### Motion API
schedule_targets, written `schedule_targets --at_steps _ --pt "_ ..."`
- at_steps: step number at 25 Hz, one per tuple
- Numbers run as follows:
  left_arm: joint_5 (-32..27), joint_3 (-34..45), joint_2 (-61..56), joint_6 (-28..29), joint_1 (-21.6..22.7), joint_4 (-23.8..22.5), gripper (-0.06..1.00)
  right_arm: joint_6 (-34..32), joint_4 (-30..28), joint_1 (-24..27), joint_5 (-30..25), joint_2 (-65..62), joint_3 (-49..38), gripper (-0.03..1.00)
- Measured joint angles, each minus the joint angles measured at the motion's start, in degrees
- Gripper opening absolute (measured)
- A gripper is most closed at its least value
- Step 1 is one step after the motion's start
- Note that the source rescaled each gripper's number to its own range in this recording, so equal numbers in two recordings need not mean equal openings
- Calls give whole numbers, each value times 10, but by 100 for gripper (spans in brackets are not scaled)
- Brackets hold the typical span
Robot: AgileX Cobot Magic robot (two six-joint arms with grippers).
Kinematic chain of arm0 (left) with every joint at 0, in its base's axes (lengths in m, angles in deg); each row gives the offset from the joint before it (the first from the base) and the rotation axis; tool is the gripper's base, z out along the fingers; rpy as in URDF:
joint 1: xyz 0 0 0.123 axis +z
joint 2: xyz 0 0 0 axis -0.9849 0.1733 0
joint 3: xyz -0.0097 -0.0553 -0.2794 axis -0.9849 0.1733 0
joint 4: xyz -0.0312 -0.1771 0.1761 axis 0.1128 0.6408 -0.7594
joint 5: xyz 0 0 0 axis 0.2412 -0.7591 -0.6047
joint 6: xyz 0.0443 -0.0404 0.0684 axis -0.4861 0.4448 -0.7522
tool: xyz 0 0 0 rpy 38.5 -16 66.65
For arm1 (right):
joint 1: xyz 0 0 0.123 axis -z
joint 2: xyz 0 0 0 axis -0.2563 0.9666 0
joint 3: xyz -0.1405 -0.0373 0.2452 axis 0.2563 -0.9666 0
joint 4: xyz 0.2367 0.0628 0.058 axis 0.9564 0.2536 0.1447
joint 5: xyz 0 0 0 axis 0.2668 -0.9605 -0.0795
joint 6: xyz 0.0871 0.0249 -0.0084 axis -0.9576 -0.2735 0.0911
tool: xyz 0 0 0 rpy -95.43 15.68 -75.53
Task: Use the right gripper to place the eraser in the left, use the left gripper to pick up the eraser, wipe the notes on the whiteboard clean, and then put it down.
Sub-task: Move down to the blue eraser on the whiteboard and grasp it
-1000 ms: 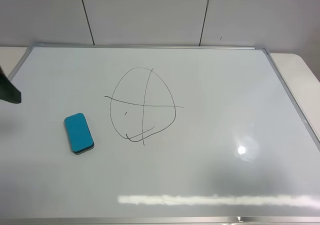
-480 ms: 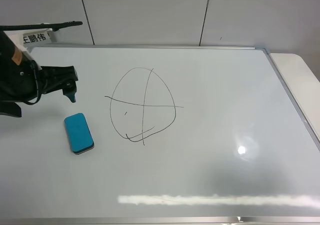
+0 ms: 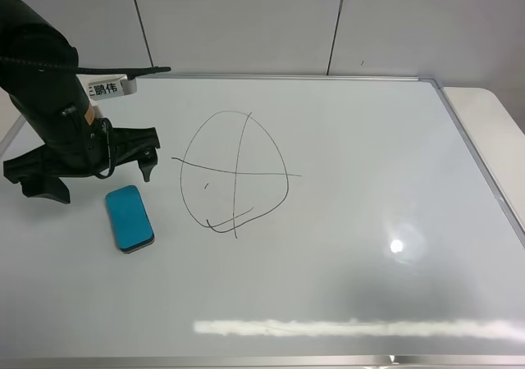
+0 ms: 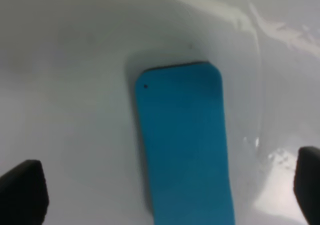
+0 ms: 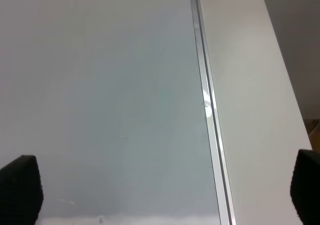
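My left fingers are above the whiteboard, higher than the eraser's long sides, and should lower before closing on the teal eraser [image 3: 129,217].
The teal eraser [image 3: 129,217] lies flat on the left part of the whiteboard [image 3: 369,180]. My left gripper [image 3: 97,180] hovers just behind it, open, with nothing between its black fingers [image 3: 148,169]. In the left wrist view the eraser [image 4: 185,145] lies lengthwise between the wide-apart fingertips [image 4: 22,190] of the left gripper [image 4: 165,190]. The notes [image 3: 235,172], a black loop crossed by two lines, sit right of the eraser. The right gripper [image 5: 162,187] is open over the whiteboard [image 5: 100,85] near its right edge; it is out of the exterior view.
The board's silver frame [image 5: 207,110] runs beside a pale table strip [image 5: 250,110] on the right. A white labelled box [image 3: 107,88] rides on the left arm's wrist. Grey wall panels [image 3: 238,20] stand behind the board.
The left arm has swung in from the left edge over the board and now hangs just behind the eraser. The eraser and the notes have not moved.
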Motion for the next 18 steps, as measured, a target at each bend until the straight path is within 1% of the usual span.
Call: schedule_targets --at_steps 5,10,15,18 --pt "17 0 30 20 -14 4 100 0 0 0 0 0 0 100" --pt "28 2 50 24 -16 4 100 0 0 0 0 0 0 100" --pt "82 32 54 38 -16 3 100 0 0 0 0 0 0 100" --pt "93 48 55 41 -16 1 100 0 0 0 0 0 0 100"
